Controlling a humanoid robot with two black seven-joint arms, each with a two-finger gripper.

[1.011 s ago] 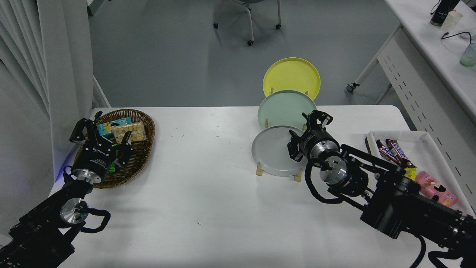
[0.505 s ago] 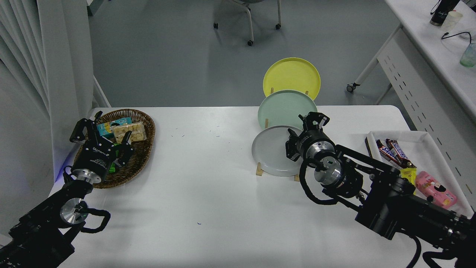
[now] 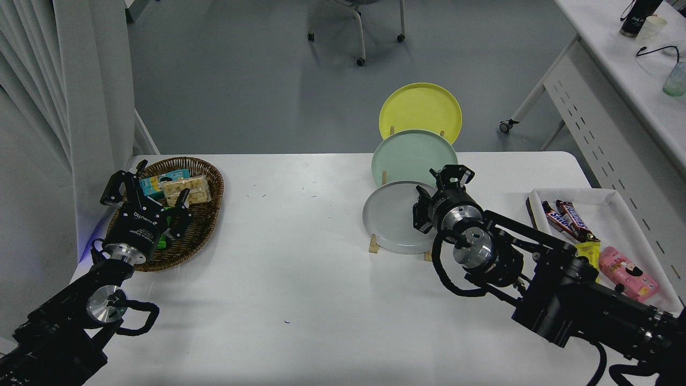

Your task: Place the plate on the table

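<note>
My right gripper grabs the light grey plate (image 3: 395, 217) by its rim (image 3: 432, 193) next, to place it on the tabletop.
The light grey plate (image 3: 391, 222) stands tilted in the front slot of a wooden rack (image 3: 373, 245) on the white table (image 3: 300, 279). My right gripper (image 3: 435, 191) is at the plate's upper right rim. It is open, with one finger (image 3: 453, 172) above the rim and the other in front of the plate's right edge. I cannot tell whether the fingers touch the plate. My left gripper (image 3: 146, 188) is open and parked over the wicker basket at the lower left.
A mint green plate (image 3: 414, 155) and a yellow plate (image 3: 420, 110) stand in the rack behind the grey one. A wicker basket (image 3: 206, 214) with snacks is at the left. A white tray (image 3: 616, 214) with candy bars is at the right.
My right gripper has moved a little to the left, closer onto the grey plate's right rim. The plate and the left arm have not moved.
</note>
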